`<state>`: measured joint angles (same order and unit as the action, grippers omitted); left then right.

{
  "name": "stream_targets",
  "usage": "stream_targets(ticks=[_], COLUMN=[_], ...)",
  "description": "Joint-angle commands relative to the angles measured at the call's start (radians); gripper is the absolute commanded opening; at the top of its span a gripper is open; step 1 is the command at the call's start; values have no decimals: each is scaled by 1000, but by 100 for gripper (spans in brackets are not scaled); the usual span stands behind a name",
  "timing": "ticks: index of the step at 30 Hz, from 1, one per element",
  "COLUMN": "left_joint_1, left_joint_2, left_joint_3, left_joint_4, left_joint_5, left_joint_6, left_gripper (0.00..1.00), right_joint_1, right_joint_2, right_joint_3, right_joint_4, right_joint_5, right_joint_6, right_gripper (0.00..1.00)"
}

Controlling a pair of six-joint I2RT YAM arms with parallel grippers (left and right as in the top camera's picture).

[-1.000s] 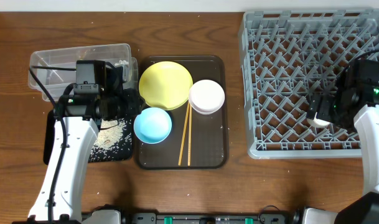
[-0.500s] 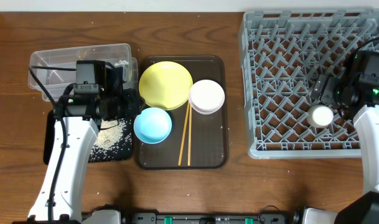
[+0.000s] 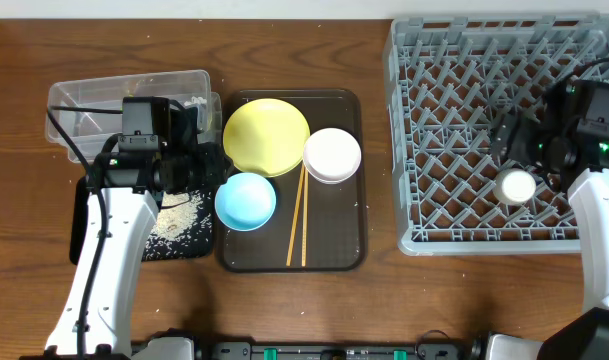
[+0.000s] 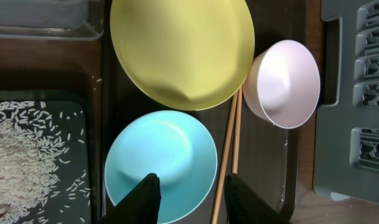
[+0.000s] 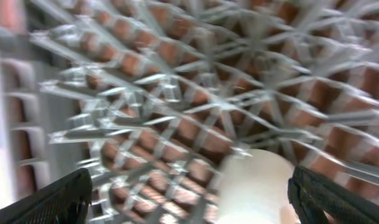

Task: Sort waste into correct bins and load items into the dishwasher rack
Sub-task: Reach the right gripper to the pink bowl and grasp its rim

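Observation:
My right gripper should next grab the rim of the white-pink bowl [image 3: 332,154] on the side facing the dishwasher rack, so that it can tip the bowl and load it there.
My left gripper [image 4: 196,200] [image 3: 216,168] hovers open over the right rim of the light blue bowl [image 4: 161,155] [image 3: 246,200], holding nothing. The wooden chopsticks [image 4: 229,155] [image 3: 297,220] lie just beside that rim. Behind them sit the yellow plate [image 4: 183,50] [image 3: 266,136] and the white-pink bowl [image 4: 284,82] [image 3: 332,154]. In the grey dishwasher rack [image 3: 454,100] [image 5: 177,93] the pale cup [image 3: 516,186] [image 5: 254,186] stands free among the pegs. My right gripper [image 3: 514,145] [image 5: 195,196] is wide open above it, not touching.
The plate, bowls and chopsticks rest on a dark brown serving tray [image 3: 334,250]. Left of it lies the black tray [image 3: 206,250] [image 4: 77,106] with loose rice [image 3: 179,222], and behind that the clear box [image 3: 94,100] under my left arm.
My right gripper has pulled back from the cup toward the far side, leaving it standing in the rack. The left arm has not moved.

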<state>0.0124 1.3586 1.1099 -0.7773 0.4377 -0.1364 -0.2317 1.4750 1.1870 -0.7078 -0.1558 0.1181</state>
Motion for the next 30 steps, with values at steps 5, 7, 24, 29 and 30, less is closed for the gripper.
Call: stream_targets(ticks=[5,7,24,29,30], left_joint_1=[3,3,3,3,3], left_joint_2=[-6,-6,-6,-6,-6], left_joint_3=[8,8,8,8,8], left_joint_4=[0,0,-23,-23,-23], left_joint_5=[-10,-10,-66,-66,-65], left_joint_6=[9,9,9,9,9], left_gripper=[37,37,44,45,45], right_joint_1=[203,294,710,716,716], right_joint_2=[-11,-11,117,250,278], right_joint_3=[119,133,135,135,135], right_joint_4=[-29,-28,214,227,235], right_joint_5=[-110,-86,132,133,134], right_joint_6=[-56,-77,27,74,82], right_gripper=[99,99,94,84,82])
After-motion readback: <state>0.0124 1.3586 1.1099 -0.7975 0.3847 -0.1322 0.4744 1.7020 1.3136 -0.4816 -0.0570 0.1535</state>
